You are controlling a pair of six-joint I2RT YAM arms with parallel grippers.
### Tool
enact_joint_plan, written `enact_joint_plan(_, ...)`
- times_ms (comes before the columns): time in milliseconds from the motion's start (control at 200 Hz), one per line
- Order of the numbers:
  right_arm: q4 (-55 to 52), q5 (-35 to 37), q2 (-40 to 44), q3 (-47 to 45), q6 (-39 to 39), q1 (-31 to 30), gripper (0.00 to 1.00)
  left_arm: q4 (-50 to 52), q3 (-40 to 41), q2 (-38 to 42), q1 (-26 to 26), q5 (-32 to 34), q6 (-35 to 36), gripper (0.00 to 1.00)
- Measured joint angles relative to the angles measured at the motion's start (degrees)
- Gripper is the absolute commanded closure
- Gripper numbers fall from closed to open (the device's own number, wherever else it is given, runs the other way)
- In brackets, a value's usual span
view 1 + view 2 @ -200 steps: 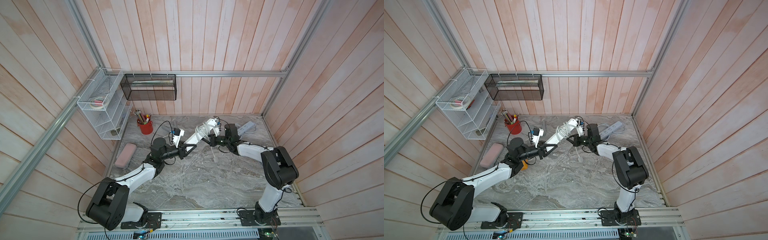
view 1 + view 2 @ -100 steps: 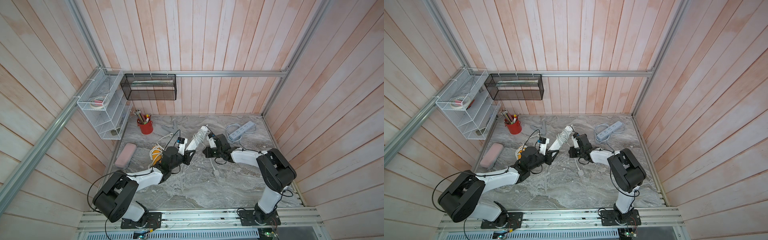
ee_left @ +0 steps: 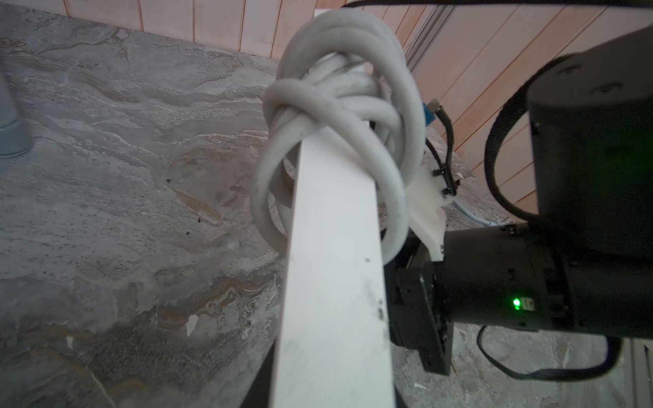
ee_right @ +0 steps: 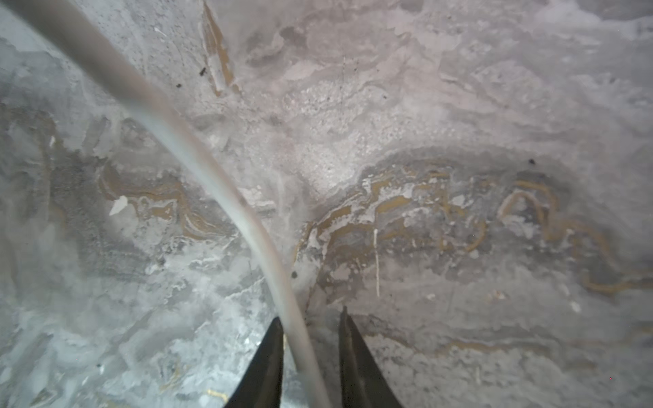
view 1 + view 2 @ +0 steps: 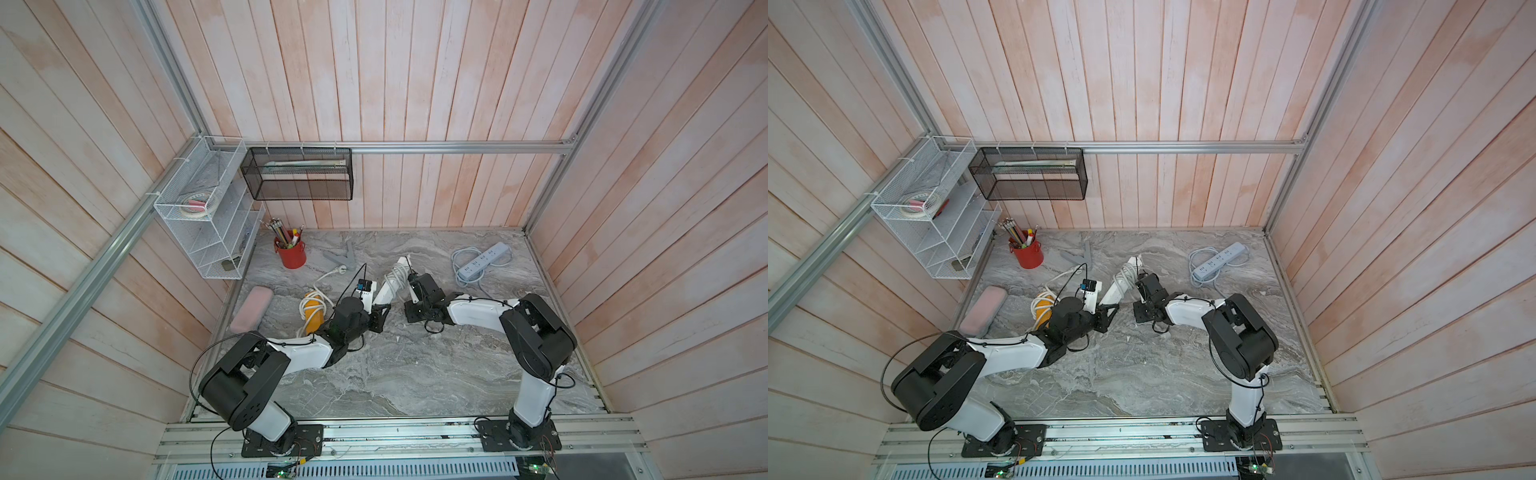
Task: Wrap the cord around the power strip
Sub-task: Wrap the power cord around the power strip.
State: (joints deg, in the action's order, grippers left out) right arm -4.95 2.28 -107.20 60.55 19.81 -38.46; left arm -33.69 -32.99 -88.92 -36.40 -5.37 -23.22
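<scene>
The robot's right gripper should next pinch across the loose cord that runs off the loops, to draw it around the power strip (image 5: 384, 291) and wrap it.
My left gripper (image 5: 380, 309) is shut on the near end of a white power strip (image 5: 384, 291), which tilts up off the table toward the back. Its white cord (image 5: 397, 274) is looped in several loose turns around the far half, clearly seen in the left wrist view as cord (image 3: 335, 113) over the power strip (image 3: 335, 282). My right gripper (image 5: 411, 282) sits right beside those loops. In the right wrist view the cord (image 4: 219, 183) runs between the fingers of the right gripper (image 4: 311, 314), which is open with a gap beside the cord.
A pale blue strip (image 5: 484, 262) with its own cable lies at the back right. An orange item wound in white cable (image 5: 313, 309), a pink case (image 5: 251, 309), a red pencil cup (image 5: 291, 253) and a grey piece (image 5: 343, 257) sit left and back. Wire shelves (image 5: 208, 216) hang left.
Both arms have lowered the strip toward the table. The right jaws, shut on the cord before, have parted around it.
</scene>
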Motion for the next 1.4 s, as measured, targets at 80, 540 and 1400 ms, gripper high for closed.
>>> enact_joint_plan(80,-0.3,1.7,0.6,-0.8,-0.8,-0.2,0.71,0.0,0.0,0.2,0.0,-0.4,0.1,1.0)
enact_joint_plan(540,1.0,5.2,4.0,-5.8,-2.9,-0.6,0.88,0.9,0.0,1.3,0.8,-5.3,0.6,1.0)
enact_joint_plan(1400,5.2,-8.1,13.8,-5.0,9.0,1.0,0.94,-2.2,-0.1,10.3,4.8,-16.8,-13.6,1.0)
